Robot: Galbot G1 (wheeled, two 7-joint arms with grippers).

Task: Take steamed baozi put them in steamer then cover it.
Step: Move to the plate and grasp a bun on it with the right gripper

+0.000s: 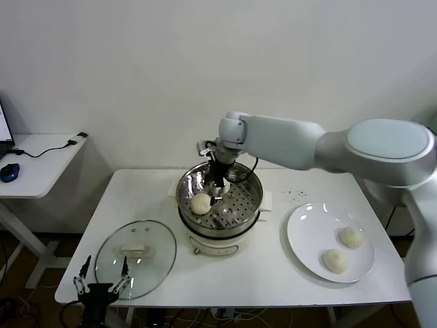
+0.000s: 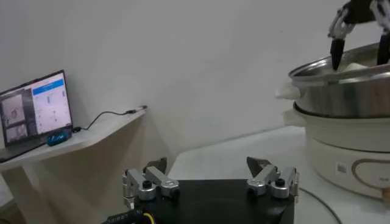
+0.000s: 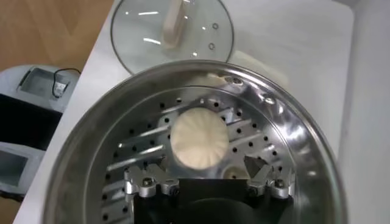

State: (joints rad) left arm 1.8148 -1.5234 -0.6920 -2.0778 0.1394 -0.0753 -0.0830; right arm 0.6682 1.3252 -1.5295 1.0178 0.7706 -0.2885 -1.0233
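Observation:
My right gripper will next grab the front baozi on the plate by its rounded sides to fill the steamer.
The steel steamer [image 1: 181,199] stands mid-table on its white base. Two cream baozi [image 1: 201,203] lie on its perforated tray, one of them also seen whole in the right wrist view [image 3: 199,137]. My right gripper [image 1: 218,186] reaches down inside the steamer. It is open [image 3: 204,164], with its fingertips either side of the near edge of that baozi and not pressing it. Two more baozi [image 1: 351,236] [image 1: 334,260] lie on the white plate [image 1: 307,229] at the right. The glass cover [image 1: 135,258] lies flat at the front left. My left gripper [image 1: 102,280] is open and parked below it.
A side table [image 1: 41,167] with a laptop [image 2: 36,109] and a blue mouse [image 1: 8,172] stands to the left. The table's front edge runs just under the cover. From the left wrist view the steamer [image 2: 341,91] is ahead and to the right.

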